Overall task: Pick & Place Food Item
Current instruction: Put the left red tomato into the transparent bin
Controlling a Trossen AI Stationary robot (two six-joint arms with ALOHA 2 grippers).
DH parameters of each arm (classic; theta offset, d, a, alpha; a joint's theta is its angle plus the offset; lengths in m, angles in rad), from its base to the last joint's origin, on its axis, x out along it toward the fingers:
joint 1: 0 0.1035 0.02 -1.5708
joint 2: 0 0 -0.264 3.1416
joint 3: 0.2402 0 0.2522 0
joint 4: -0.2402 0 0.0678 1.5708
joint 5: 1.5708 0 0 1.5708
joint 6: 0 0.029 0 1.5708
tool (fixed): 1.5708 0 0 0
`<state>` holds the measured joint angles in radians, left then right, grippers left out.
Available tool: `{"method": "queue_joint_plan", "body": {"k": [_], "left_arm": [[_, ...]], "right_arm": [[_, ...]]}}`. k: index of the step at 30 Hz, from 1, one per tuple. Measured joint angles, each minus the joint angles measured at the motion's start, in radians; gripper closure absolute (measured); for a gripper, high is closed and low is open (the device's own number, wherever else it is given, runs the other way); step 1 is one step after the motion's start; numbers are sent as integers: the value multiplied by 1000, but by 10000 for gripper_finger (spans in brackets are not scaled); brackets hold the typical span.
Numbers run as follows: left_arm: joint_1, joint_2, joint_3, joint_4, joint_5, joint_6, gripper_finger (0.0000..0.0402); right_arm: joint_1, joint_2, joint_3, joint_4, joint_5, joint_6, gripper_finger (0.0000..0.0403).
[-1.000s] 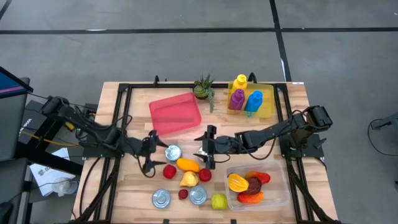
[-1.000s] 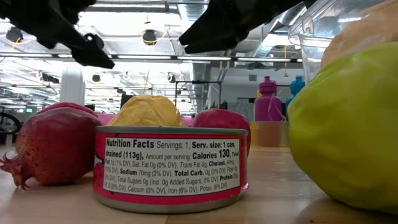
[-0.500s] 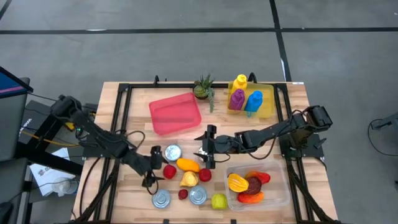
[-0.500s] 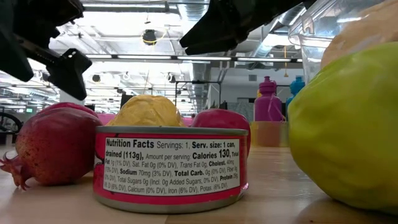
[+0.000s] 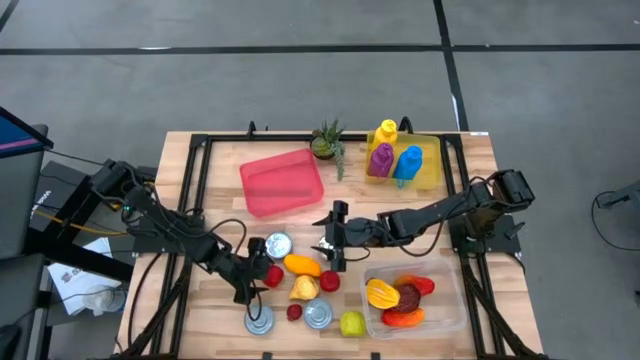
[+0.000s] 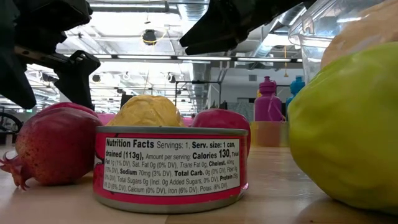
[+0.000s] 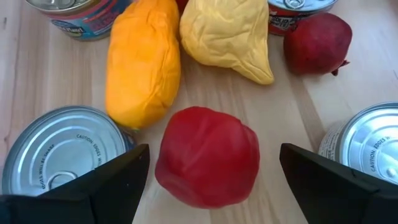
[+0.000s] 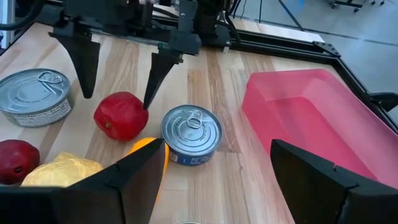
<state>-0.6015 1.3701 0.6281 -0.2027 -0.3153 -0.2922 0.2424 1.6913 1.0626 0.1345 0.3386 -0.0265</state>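
Note:
I need to pick up the red round fruit (image 5: 272, 274) by its rounded sides with my left gripper next, so that it gets into the clear tub (image 5: 447, 310).
A red round fruit (image 7: 208, 155) rests on the wooden table among an orange fruit (image 7: 143, 62), a yellow crinkled one (image 7: 227, 37) and a pomegranate (image 7: 317, 43). My left gripper (image 5: 256, 279) is open and lowered over the red fruit (image 5: 272, 274). In the right wrist view its two fingers (image 8: 155, 74) point down, one on each side of the fruit (image 8: 121, 115); whether a tip touches it does not show. My right gripper (image 5: 331, 247) hangs open above the table, right of the pile.
Four cans (image 5: 259, 319) (image 5: 318, 314) (image 5: 278, 244) ring the fruit. A clear tub (image 5: 447, 312) at the near right holds fruit, with a green fruit (image 5: 352, 323) beside it. A red tray (image 5: 282, 182), a small plant (image 5: 326, 140) and a yellow bin of bottles (image 5: 430, 170) stand farther back.
My left gripper has moved toward the table's near edge and a little right, and has come down around the red fruit, staying open. The right arm and the food have kept still.

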Motion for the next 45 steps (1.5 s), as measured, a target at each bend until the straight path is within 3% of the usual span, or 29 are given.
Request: {"method": "queue_joint_plan", "body": {"k": [18,23,27,32,36,41,45], "left_arm": [[2,1,0,5,12,-4,48],[2,63,0,41,16,-7,50],[13,114,-2,45,17,-7,64],[14,91,-2,55,5,-3,101],[8,31,-2,54,-44,-2,132],[-11,-49,-2,62,-197,-3,137],[-15,-108,-46,224,-292,41,135]], "right_arm": [[0,0,0,16,0,0,121],[0,0,0,19,0,0,121],[0,0,0,26,0,-1,121],[0,0,0,27,0,-3,121],[0,0,0,26,0,-2,121],[6,0,0,28,0,-1,121],[25,0,-1,98,-1,-34,121]]}}
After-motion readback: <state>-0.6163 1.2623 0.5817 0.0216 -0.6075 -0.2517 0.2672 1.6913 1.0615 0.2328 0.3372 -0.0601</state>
